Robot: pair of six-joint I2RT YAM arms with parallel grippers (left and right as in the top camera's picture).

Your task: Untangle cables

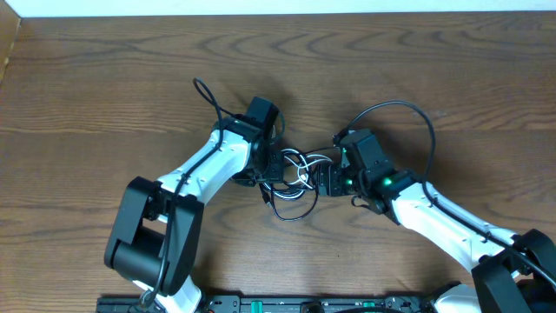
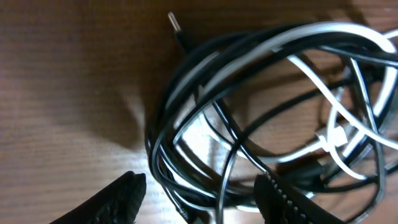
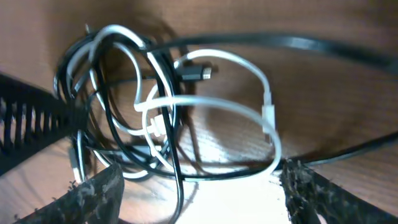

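Observation:
My left gripper should grab the outer black loops of the bundle, so the opposite side stays free for my right gripper to untangle.
The cables (image 1: pixel 297 174) lie in one tangled bundle on the wooden table (image 1: pixel 113 78) between my two grippers. The bundle holds black cords (image 2: pixel 205 155) and a white cord (image 3: pixel 205 102) looped through them. A black plug end (image 2: pixel 180 34) sticks out at the top of the left wrist view. My left gripper (image 2: pixel 199 199) is open, its fingers either side of the black loops. My right gripper (image 3: pixel 199 193) is open, with the lower loops of the bundle between its fingers. The left gripper's finger (image 3: pixel 31 121) shows at the left of the right wrist view.
The arms' thicker black wires (image 1: pixel 408 109) arc over the table, one behind the left arm (image 1: pixel 207 94) and one above the right arm. A pale strip (image 1: pixel 278 7) runs along the table's far edge. A black rail (image 1: pixel 287 304) lies at the front edge.

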